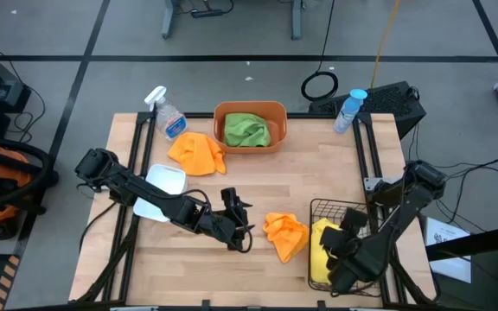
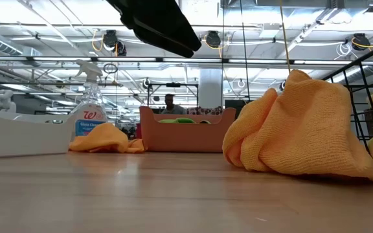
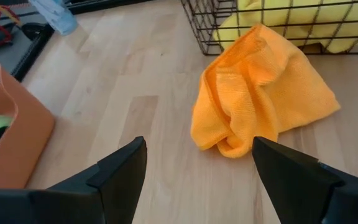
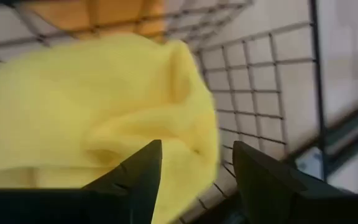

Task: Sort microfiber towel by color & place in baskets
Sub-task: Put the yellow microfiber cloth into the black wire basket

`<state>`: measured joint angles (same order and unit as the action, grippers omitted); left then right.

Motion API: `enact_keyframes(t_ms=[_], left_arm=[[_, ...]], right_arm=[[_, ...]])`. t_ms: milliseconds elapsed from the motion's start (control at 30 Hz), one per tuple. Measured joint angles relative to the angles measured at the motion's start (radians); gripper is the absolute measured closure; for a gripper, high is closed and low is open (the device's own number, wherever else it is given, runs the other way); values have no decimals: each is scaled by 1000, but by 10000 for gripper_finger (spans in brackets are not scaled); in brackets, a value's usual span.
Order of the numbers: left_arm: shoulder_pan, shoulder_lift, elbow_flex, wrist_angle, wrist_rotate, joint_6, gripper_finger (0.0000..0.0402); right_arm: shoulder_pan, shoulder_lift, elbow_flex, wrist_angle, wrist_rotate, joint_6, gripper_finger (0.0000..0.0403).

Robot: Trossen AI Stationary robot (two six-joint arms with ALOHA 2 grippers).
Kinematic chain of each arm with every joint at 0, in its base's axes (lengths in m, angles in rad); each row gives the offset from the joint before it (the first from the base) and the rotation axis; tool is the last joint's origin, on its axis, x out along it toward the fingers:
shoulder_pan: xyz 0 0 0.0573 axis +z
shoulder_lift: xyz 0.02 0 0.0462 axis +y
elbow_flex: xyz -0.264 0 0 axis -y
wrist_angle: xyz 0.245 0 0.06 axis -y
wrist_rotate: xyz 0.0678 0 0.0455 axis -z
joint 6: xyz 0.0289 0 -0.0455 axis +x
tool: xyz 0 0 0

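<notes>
My left gripper grabs the crumpled folds of the orange towel beside the black wire basket next, to sort the towel by color.
An orange microfiber towel point(image 1: 285, 235) lies crumpled on the wood table, beside the black wire basket point(image 1: 318, 207); it also shows in the left wrist view point(image 3: 260, 93) and the low view point(image 2: 303, 129). My left gripper point(image 1: 239, 221) point(image 3: 197, 168) is open just left of it, fingers pointing at it, not touching. My right gripper point(image 1: 335, 252) point(image 4: 197, 180) is open over the yellow towel point(image 4: 86, 106) that lies in the wire basket. A second orange towel point(image 1: 197, 153) lies near the orange tub point(image 1: 277, 117), which holds a green towel point(image 1: 247, 130).
A white bin point(image 1: 164, 177) sits under the left arm near the table's left side. A spray bottle and a blue-capped bottle stand at the far edge, the first at the left point(image 1: 167, 112) and the other at the right point(image 1: 350, 110). Bare wood lies between the tub and the near edge.
</notes>
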<state>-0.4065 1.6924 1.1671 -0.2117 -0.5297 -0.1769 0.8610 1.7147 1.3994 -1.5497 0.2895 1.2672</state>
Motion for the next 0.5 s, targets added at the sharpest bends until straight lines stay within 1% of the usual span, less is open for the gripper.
enact_keyframes(t_ms=[100,167,267,400,433,500], left_arm=[[-2,0,0,-6,14,-1,105],[-2,0,0,-6,18,-1,105],[-2,0,0,-6,19,0,105],[-2,0,0,-4,26,-1,105],[-2,0,0,-3,27,-1,105],[-2,0,0,4,29,-1,105]], right_arm=[[22,2,-1,84,12,-36,234],[25,7,-12,135,-2,-40,256],[24,12,-58,157,-4,-4,303],[24,12,-144,190,-3,59,381],[25,12,-168,213,-3,67,391],[25,12,-219,270,0,76,392]])
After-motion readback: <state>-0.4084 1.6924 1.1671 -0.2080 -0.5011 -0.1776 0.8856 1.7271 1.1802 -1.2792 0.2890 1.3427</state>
